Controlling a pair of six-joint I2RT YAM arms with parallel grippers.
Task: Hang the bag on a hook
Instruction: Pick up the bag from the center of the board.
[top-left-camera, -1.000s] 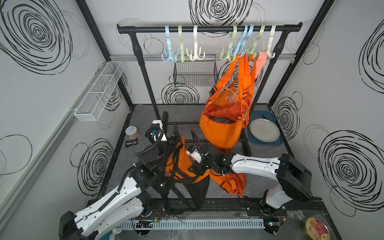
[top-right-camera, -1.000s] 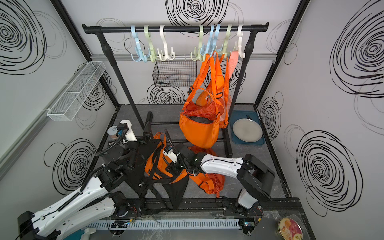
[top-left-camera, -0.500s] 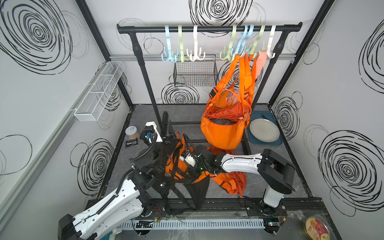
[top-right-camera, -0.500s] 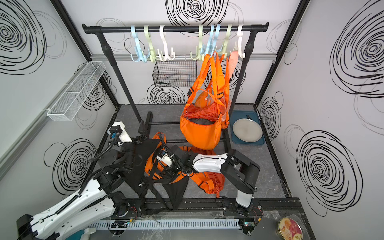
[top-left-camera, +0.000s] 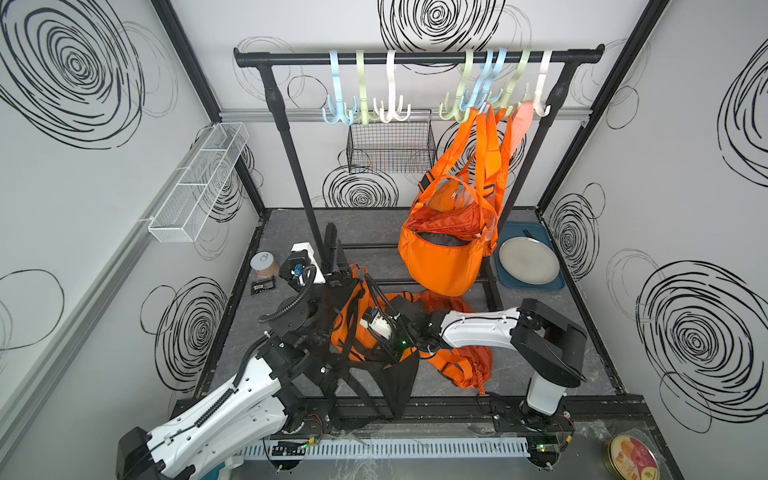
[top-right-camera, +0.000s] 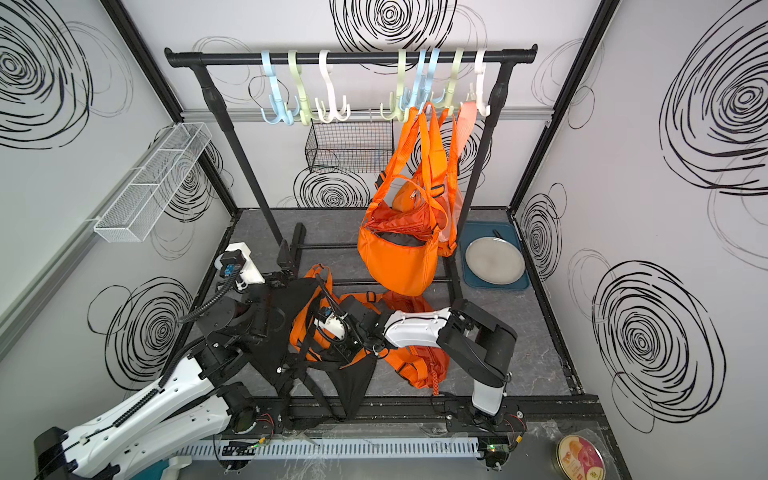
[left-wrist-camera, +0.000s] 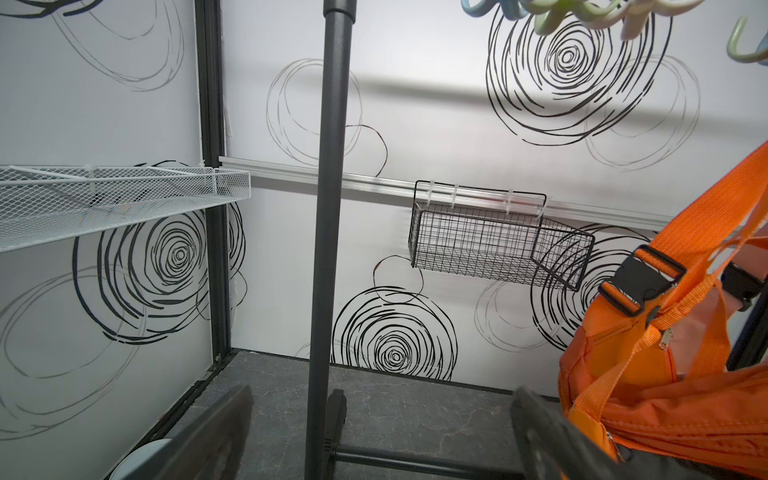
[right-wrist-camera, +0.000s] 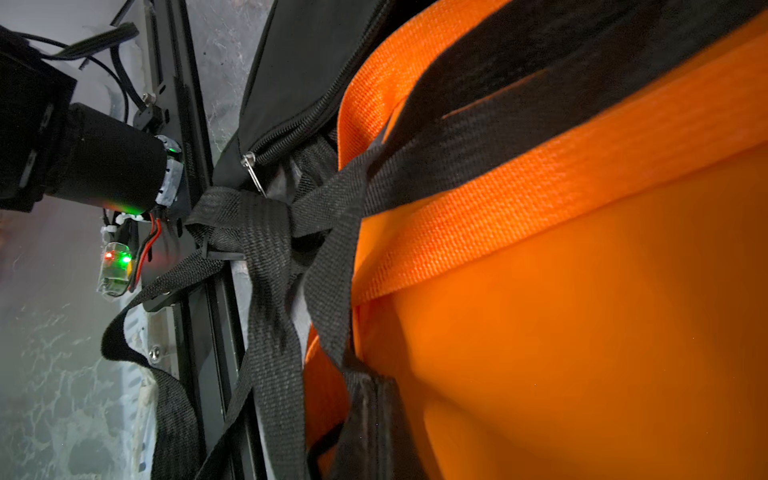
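Observation:
My left gripper will grab the black bag's strap next, apart from my right gripper's hold, to hang its loop on a hook.
An orange bag (top-left-camera: 352, 332) and a black bag (top-left-camera: 395, 374) lie on the floor, with black straps (right-wrist-camera: 266, 257) crossing them. My right gripper (top-left-camera: 390, 355) reaches down onto this pile and is shut on a black strap (right-wrist-camera: 370, 415) lying against the orange fabric (right-wrist-camera: 582, 353). A second orange bag (top-left-camera: 465, 361) lies beside it. My left gripper (left-wrist-camera: 380, 449) is open and empty, high by the rack's left post (left-wrist-camera: 328, 208). Blue (top-left-camera: 338, 112), green (top-left-camera: 363, 112) and white hooks (top-left-camera: 392, 110) hang bare on the rail (top-left-camera: 415, 56). Orange bags (top-left-camera: 444, 257) hang from the right-hand hooks.
A black wire basket (top-left-camera: 390, 143) is fixed to the back wall and a white mesh shelf (top-left-camera: 199, 183) to the left wall. A grey plate on a blue tray (top-left-camera: 528, 262) sits at the right. A small can (top-left-camera: 264, 264) stands at the left. The rack's base bars (top-left-camera: 374, 247) cross the floor.
My right arm reached further left over the floor bags and its jaws closed on the black strap. The left wrist shifted slightly left and stayed open.

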